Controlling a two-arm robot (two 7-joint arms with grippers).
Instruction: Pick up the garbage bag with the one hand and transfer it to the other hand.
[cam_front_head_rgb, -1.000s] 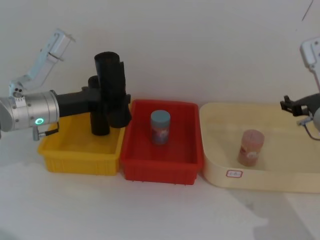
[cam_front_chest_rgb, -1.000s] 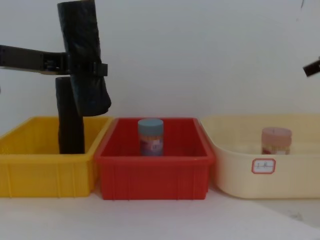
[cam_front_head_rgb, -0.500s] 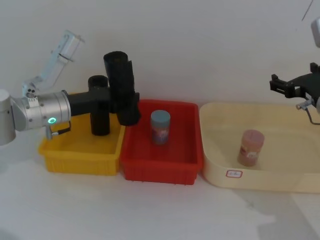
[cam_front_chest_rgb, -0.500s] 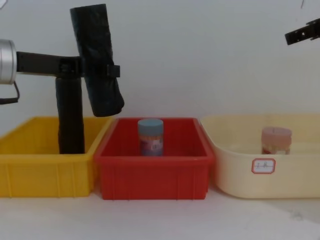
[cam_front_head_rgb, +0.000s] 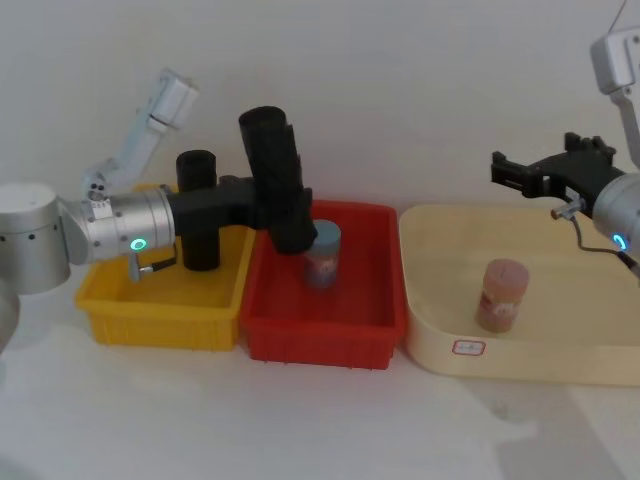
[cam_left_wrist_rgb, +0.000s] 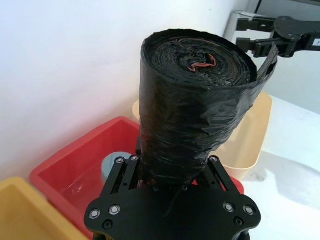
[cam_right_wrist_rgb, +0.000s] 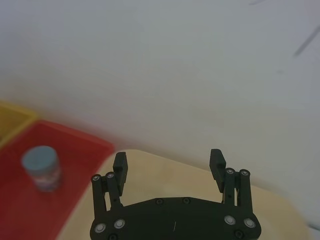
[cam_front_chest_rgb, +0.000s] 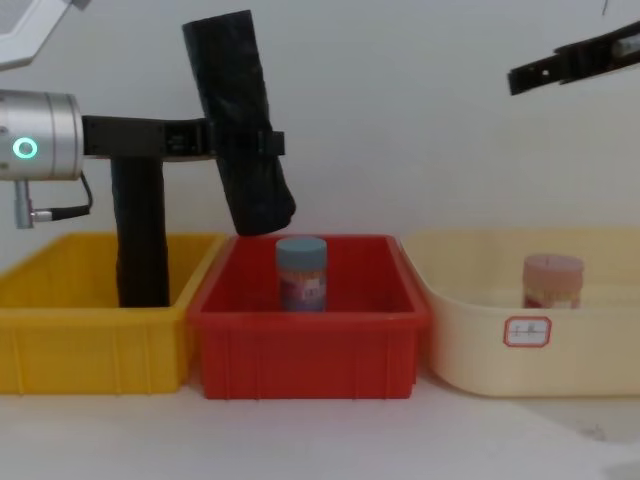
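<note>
My right gripper grabs the garbage bag by its free upper part (cam_front_chest_rgb: 227, 68) next. My left gripper holds the bag's middle, close above the bottle.
The garbage bag (cam_front_head_rgb: 276, 178), a thick lumpy black roll, hangs tilted in the air over the left rim of the red bin (cam_front_head_rgb: 322, 338). My left gripper (cam_front_head_rgb: 270, 200), on the arm with the teal-green ring, is shut on its middle (cam_front_chest_rgb: 245, 142). The left wrist view looks down on the roll's top end (cam_left_wrist_rgb: 197, 60), with the black fingers (cam_left_wrist_rgb: 119, 172) clamping it on both sides. My right gripper (cam_front_head_rgb: 497, 170), on the arm with the blue ring, is held high above the cream tray (cam_front_head_rgb: 520, 362). It is open and empty (cam_right_wrist_rgb: 168, 160) and points toward the back wall.
A slimmer smooth black roll (cam_front_head_rgb: 198, 215) stands upright in the yellow bin (cam_front_head_rgb: 160, 322). A blue-capped bottle (cam_front_head_rgb: 322, 258) stands in the red bin, just below the bag's lower end. A pink bottle (cam_front_head_rgb: 501, 295) stands in the cream tray.
My left arm has carried the bag to the right, from over the yellow bin to over the red bin's left rim. My right gripper has moved left, toward the bag.
</note>
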